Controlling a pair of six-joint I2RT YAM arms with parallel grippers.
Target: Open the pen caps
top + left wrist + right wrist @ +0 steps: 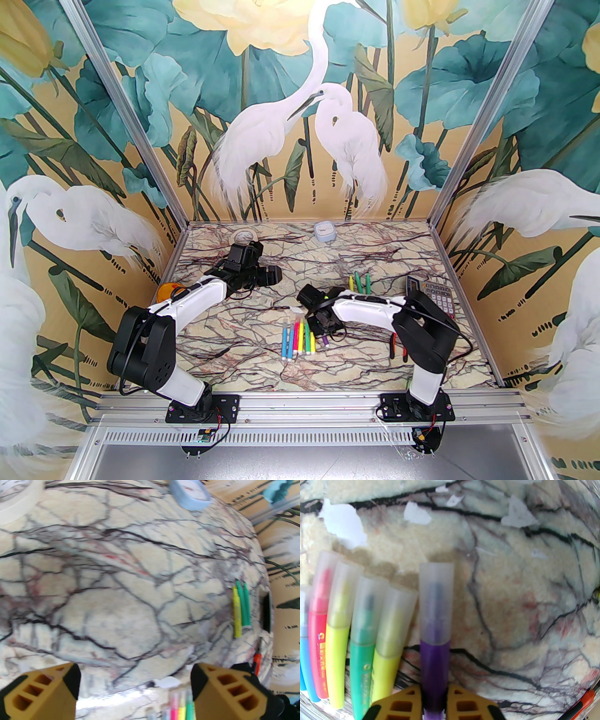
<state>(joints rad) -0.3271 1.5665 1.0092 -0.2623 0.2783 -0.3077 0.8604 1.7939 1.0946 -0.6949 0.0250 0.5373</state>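
I will open the marker next, so my left gripper will grab the purple marker by its clear-whitish cap (436,601) and leave the marker's body to my right gripper.
A purple marker (434,662) with a clear-whitish cap (436,601) on its far end lies between the fingers of my right gripper (434,705), which is shut on its barrel. Left of it a row of capped markers (346,630) lies side by side: blue, pink, yellow, green, yellow. From above, my right gripper (323,330) sits at the right end of that row (295,337). My left gripper (134,686) hangs open over bare table, and in the overhead view it (271,275) is back left of the row. Three uncapped markers (358,281), one yellow and two green, lie farther back right.
A calculator (433,295) and red-handled pliers (398,349) lie under the right arm. A tape roll (243,236) and a pale blue box (324,231) stand at the back edge. An orange object (168,290) sits behind the left arm. White flecks (344,524) dot the marble table (262,370).
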